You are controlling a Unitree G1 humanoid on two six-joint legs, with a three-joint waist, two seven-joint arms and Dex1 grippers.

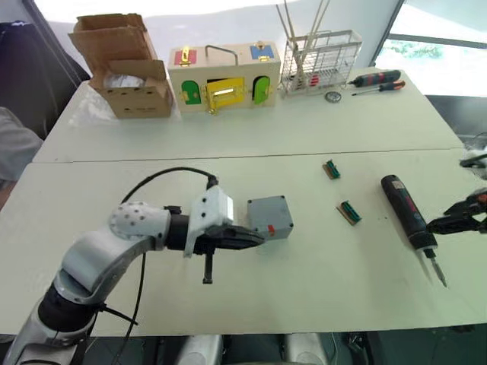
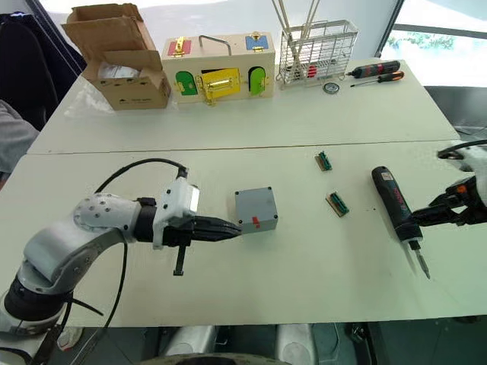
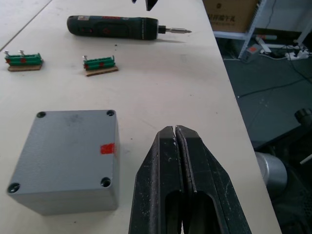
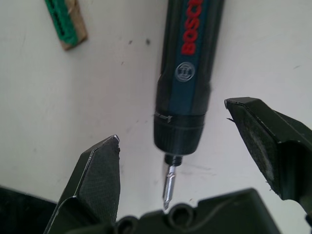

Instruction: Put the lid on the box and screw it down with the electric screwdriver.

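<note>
Next, my right gripper grips the electric screwdriver by its thick body just behind the collar [image 1: 418, 230], since the slim pointed bit [image 1: 438, 271] sticks out.
The grey box [image 1: 269, 217] stands mid-table, with a red mark [image 3: 107, 148] on its side. A flat grey face with a screw hole at each corner, apparently the lid [image 3: 68, 146], closes its top. My left gripper [image 1: 257, 237] is shut and empty, its tips close beside the red-marked side. The black electric screwdriver [image 1: 403, 209] lies flat at the right, its bit pointing toward the near edge. My right gripper [image 4: 173, 124] is open, one finger [image 4: 97, 175] on each side of the screwdriver's bit end and clear of it.
Two small green terminal blocks [image 1: 331, 169] [image 1: 349, 212] lie between the box and the screwdriver. Along the far edge stand a cardboard box [image 1: 125, 68], a wooden box with coloured doors [image 1: 221, 76], a wire rack [image 1: 319, 61] and hand screwdrivers [image 1: 377, 80].
</note>
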